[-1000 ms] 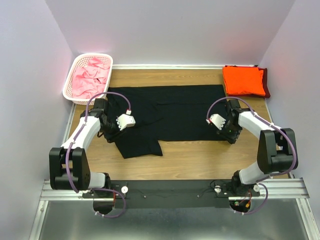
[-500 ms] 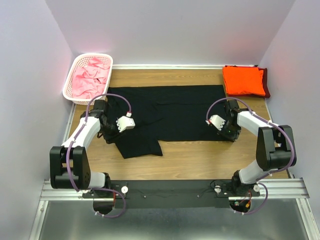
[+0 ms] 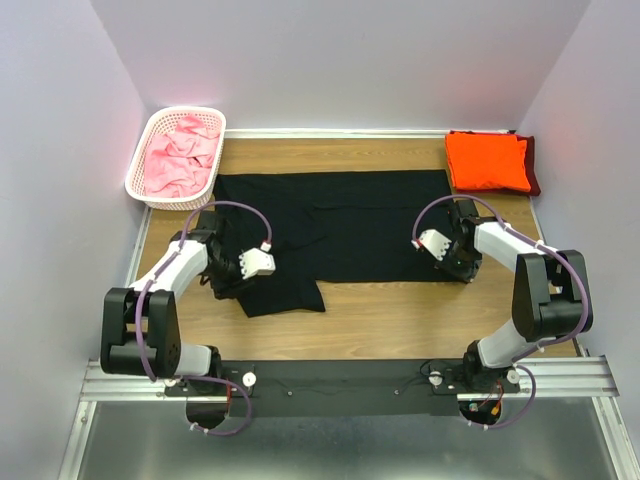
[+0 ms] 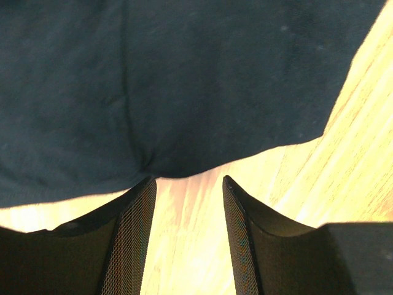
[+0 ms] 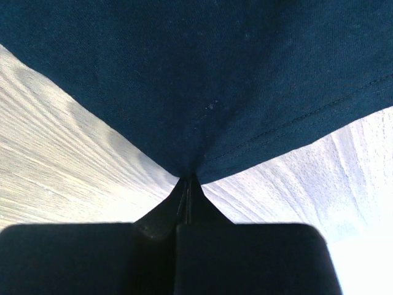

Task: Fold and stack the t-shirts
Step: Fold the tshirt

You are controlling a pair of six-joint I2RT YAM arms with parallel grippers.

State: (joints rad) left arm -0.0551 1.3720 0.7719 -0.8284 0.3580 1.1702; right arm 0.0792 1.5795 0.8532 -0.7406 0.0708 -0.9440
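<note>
I need to fold the black t-shirt (image 3: 340,225) lengthwise, so next I need to grab its near edge (image 3: 244,303) with my left gripper, opposite the hem corner of the right gripper.
A black t-shirt (image 3: 340,225) lies spread flat across the middle of the table, one flap reaching toward the near edge. My right gripper (image 3: 458,268) (image 5: 187,179) is shut on the near right corner of its hem (image 5: 202,61), and the cloth bunches into the pinched tips. Low over bare wood at the shirt's near left edge, my left gripper (image 3: 228,284) (image 4: 187,181) stands open, the black cloth (image 4: 184,80) just ahead of the fingertips and nothing between them. A folded orange t-shirt (image 3: 487,160) rests on a maroon one (image 3: 533,175) at the back right.
A white lattice basket (image 3: 140,185) at the back left holds crumpled pink t-shirts (image 3: 180,158). Purple walls close in the table on the left, back and right. Bare wood (image 3: 390,310) runs along the near side in front of the black shirt.
My right gripper has closed on the black shirt's corner. My left gripper has moved toward the near edge along the shirt's left side, still open.
</note>
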